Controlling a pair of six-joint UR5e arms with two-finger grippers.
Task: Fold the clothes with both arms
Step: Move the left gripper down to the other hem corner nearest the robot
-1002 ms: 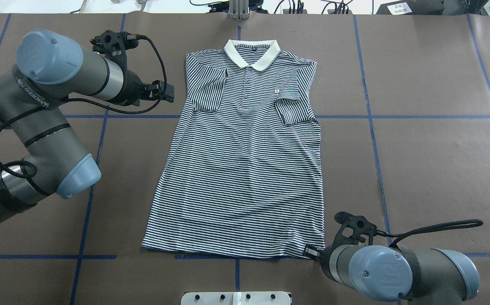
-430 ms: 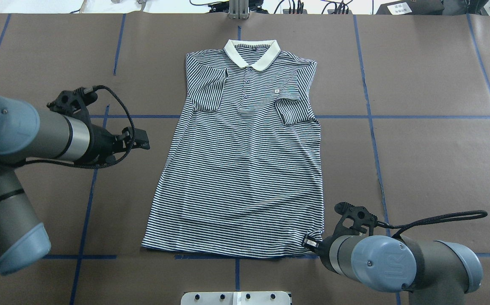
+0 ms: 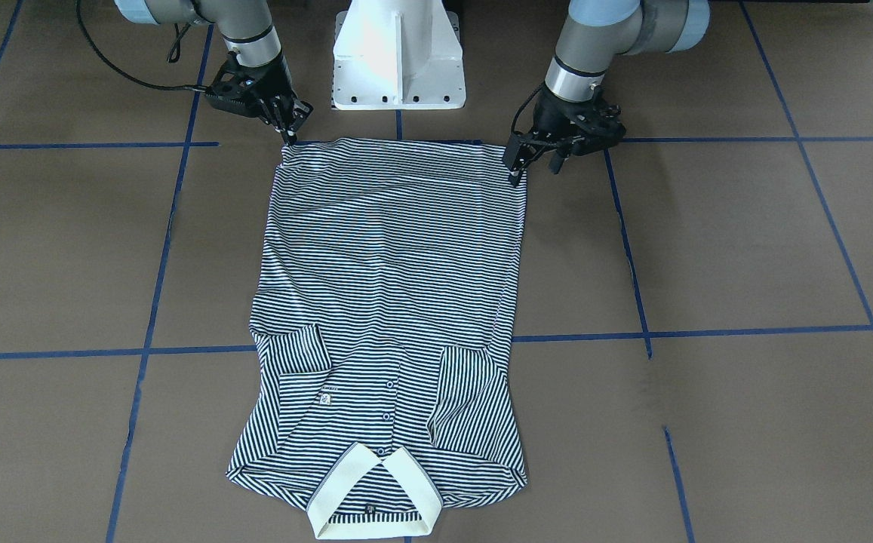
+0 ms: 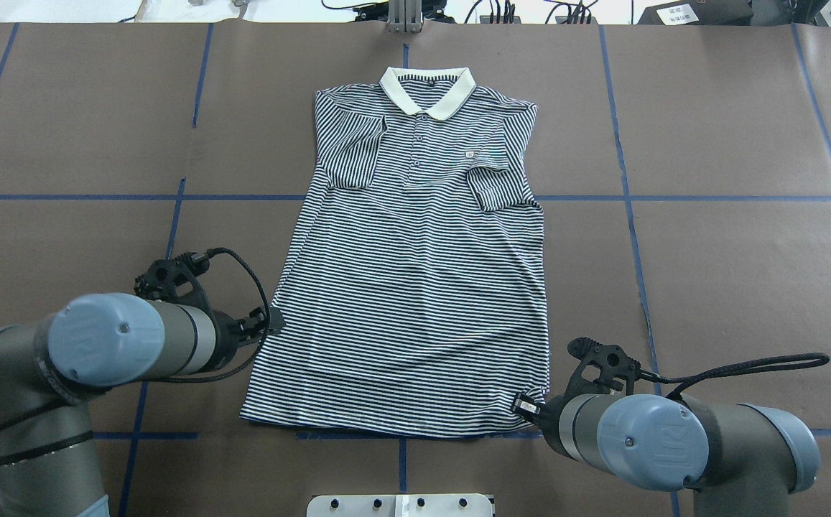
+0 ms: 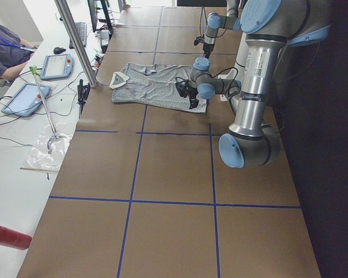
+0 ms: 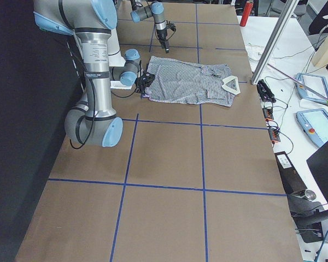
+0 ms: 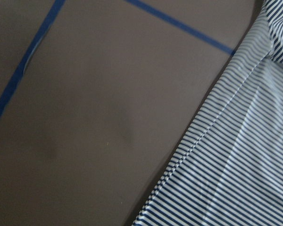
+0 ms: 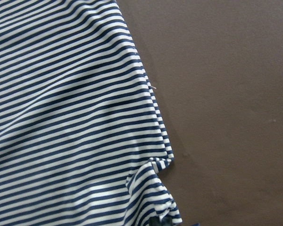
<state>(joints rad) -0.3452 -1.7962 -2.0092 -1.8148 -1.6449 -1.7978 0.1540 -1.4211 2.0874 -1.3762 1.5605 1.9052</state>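
Next, my left gripper pinches the striped shirt [image 3: 397,244] by its open hem corner [image 3: 520,172] to fold it, as the shirt lies flat and slack across the table.
The striped polo shirt [image 4: 415,287] lies flat and face up on the brown table, cream collar [image 4: 427,93] at the far side, both sleeves folded in over the chest. It also shows in the front-facing view [image 3: 391,264]. My right gripper [image 4: 523,409] is at the hem's right corner, shut on the puckered cloth [image 8: 153,188]; in the front-facing view it [image 3: 290,136] pinches that corner. My left gripper [image 4: 276,319] is open at the shirt's left side edge, just above the hem corner [image 3: 534,167]. Its wrist view shows only the shirt edge [image 7: 236,160] and table.
The white pedestal [image 3: 398,53] stands between the arms behind the hem. Blue tape lines [image 4: 623,197] cross the brown table. A white plate [image 4: 401,505] sits at the near edge. Tablets [image 5: 58,65] and cables lie beyond the far edge.
My left arm has swung from beside the shirt's shoulder down along its left edge to near the hem. My right gripper has risen slightly with the hem corner.
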